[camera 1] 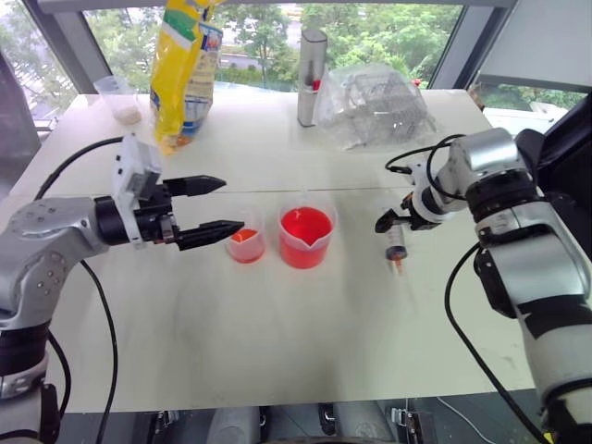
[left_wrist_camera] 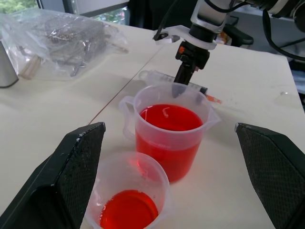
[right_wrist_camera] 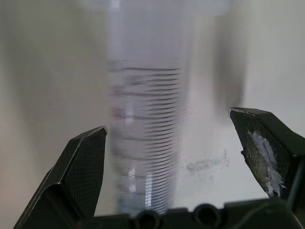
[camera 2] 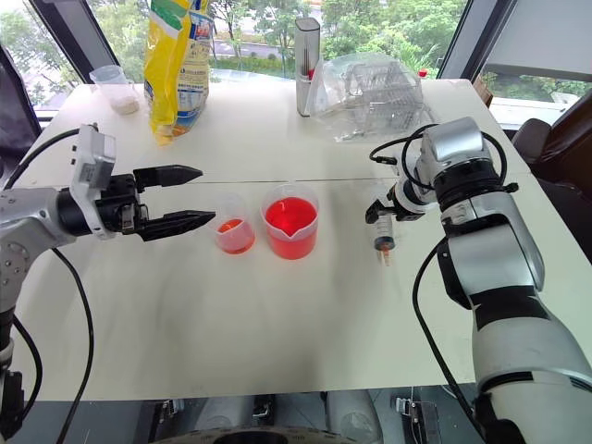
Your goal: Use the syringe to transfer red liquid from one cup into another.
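Note:
The robot's right gripper is ready to close, because its fingers are on either side of the syringe's ruled body. Closing now would hold the syringe.
The clear syringe [camera 1: 397, 248] lies flat on the white table [camera 1: 277, 351], right of the cups, its orange tip toward the front edge. My right gripper [camera 1: 396, 218] points down just over the middle of its barrel. In the right wrist view the ruled barrel [right_wrist_camera: 147, 133] runs between the open fingers [right_wrist_camera: 81, 171], with a gap on each side. A larger cup [camera 1: 306, 237] stands mid-table, well filled with red liquid [left_wrist_camera: 169, 119]. A small cup [camera 1: 247, 242] to its left holds a shallow layer. My left gripper [camera 1: 229, 205] hovers level and open just left of the small cup.
At the back of the table stand a yellow bag [camera 1: 185, 65], a tall grey cylinder [camera 1: 312, 65], a crumpled clear plastic bag [camera 1: 375, 102] and a small cup with white powder [camera 1: 118, 97]. Black cables hang from both arms.

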Controlling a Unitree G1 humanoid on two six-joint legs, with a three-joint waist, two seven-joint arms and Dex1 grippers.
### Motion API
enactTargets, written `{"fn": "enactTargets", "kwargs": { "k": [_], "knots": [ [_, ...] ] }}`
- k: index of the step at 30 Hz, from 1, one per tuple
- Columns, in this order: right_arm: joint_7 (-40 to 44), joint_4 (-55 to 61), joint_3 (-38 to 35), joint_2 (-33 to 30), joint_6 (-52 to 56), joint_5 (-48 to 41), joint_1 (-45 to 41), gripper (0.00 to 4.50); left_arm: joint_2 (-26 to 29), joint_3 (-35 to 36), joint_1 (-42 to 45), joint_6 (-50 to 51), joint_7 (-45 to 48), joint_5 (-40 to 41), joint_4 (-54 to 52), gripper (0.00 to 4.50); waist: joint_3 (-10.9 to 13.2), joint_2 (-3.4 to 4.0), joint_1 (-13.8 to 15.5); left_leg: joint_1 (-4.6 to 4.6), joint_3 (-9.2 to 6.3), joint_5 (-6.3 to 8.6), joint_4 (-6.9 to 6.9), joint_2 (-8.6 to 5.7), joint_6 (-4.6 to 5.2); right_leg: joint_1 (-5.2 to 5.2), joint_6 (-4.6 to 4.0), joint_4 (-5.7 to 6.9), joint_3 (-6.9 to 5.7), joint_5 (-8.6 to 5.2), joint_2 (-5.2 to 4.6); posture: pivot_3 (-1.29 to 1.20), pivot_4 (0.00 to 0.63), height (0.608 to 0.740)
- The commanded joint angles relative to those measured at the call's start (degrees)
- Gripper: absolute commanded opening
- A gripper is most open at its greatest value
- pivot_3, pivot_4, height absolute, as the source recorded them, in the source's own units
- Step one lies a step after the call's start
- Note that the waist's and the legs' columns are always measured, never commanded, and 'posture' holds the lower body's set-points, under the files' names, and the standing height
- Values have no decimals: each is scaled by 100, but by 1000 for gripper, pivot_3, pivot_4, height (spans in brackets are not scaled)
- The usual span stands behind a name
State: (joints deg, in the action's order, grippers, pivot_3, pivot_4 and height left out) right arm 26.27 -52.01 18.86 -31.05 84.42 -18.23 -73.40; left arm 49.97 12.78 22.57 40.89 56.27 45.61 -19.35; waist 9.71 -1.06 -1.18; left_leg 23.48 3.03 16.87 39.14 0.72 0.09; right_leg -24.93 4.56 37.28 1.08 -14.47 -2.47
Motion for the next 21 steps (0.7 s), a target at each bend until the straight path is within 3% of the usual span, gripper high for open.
{"fn": "enactTargets", "kwargs": {
  "k": [1,6,7,13,15,18,21],
  "knots": [
    [108,-359,3,152,-425,388,-125,3949,47,208,3,-55,-53,72,-218,4500,-3,-5,-1,-3,-1,0,0,0,0,3,0,0,-1,0,0,0,150,740],
    [283,-764,-31,403,-794,794,-143,1648,49,201,-16,-60,-90,61,-242,4500,-7,-11,-23,-15,-1,-1,2,0,-1,17,1,0,-1,2,-1,0,150,740],
    [307,-828,-62,446,-834,857,-152,1452,48,200,-17,-60,-96,62,-245,4500,-9,-14,-49,-19,-1,-1,2,1,-2,19,-1,0,-1,3,0,0,150,740],
    [540,-484,-215,323,-619,1028,-142,1444,64,202,4,-46,-111,86,-256,4500,-9,-14,-137,-31,-9,-3,2,3,-5,34,-3,1,-2,5,0,0,150,740],
    [673,651,-385,-64,-625,927,99,1444,106,259,28,-12,-95,131,-231,4500,-8,-12,-120,-29,-12,-3,0,3,-5,31,-4,0,-2,5,0,0,150,740],
    [652,3038,-1286,-514,-926,603,827,1444,148,303,106,30,-71,190,-151,4500,-2,-2,-61,5,-20,-2,0,-3,-4,4,-3,-2,-9,6,-9,0,150,740],
    [429,4949,-2262,-574,-1648,400,1572,1444,164,211,333,11,19,190,36,4500,-1,-1,-23,10,-17,-1,-5,-2,-2,-4,-1,-5,-6,5,-7,0,150,740]
  ]
}}
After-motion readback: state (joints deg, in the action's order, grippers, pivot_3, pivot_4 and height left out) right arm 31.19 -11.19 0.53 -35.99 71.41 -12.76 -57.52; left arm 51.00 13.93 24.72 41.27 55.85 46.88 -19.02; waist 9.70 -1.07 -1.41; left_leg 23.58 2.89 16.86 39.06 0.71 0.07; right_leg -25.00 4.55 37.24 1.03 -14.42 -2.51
